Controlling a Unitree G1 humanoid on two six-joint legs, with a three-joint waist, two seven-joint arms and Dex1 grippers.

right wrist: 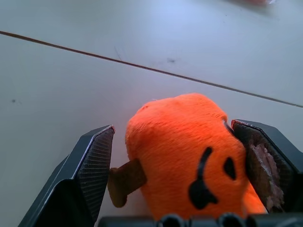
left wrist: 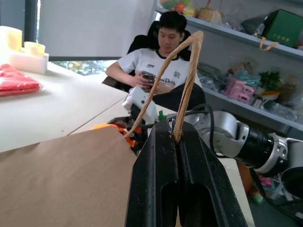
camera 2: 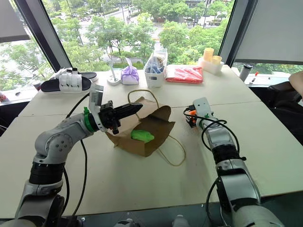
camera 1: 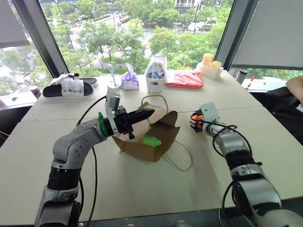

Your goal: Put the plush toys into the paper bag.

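My right gripper has its fingers reaching down on either side of the orange plush toy [right wrist: 189, 151], so it should close now. Closing now would hold the toy.
The brown paper bag [camera 1: 163, 128] lies on the table's middle, its mouth held up and open. My left gripper [camera 1: 147, 113] is shut on one of the bag's string handles [left wrist: 187, 71], which is pinched between the fingers. The green plush toy [camera 1: 152, 141] lies inside the bag's mouth. To the right of the bag, the orange plush toy [right wrist: 189, 151] with a small black face rests on the table. My right gripper [right wrist: 174, 127] stands open around it, one finger against its side and the other a little apart. The toy's orange [camera 2: 191, 113] shows at the fingertips.
Along the far edge stand black-and-white sandals [camera 1: 71, 87], a purple pouch [camera 1: 129, 80], a clear bag of blue things [camera 1: 156, 71], a red packet [camera 1: 184, 79] and yellow cups [camera 1: 210, 64]. A person [left wrist: 161, 61] sits past the table's right side. The bag's second handle [camera 1: 182, 161] trails on the table.
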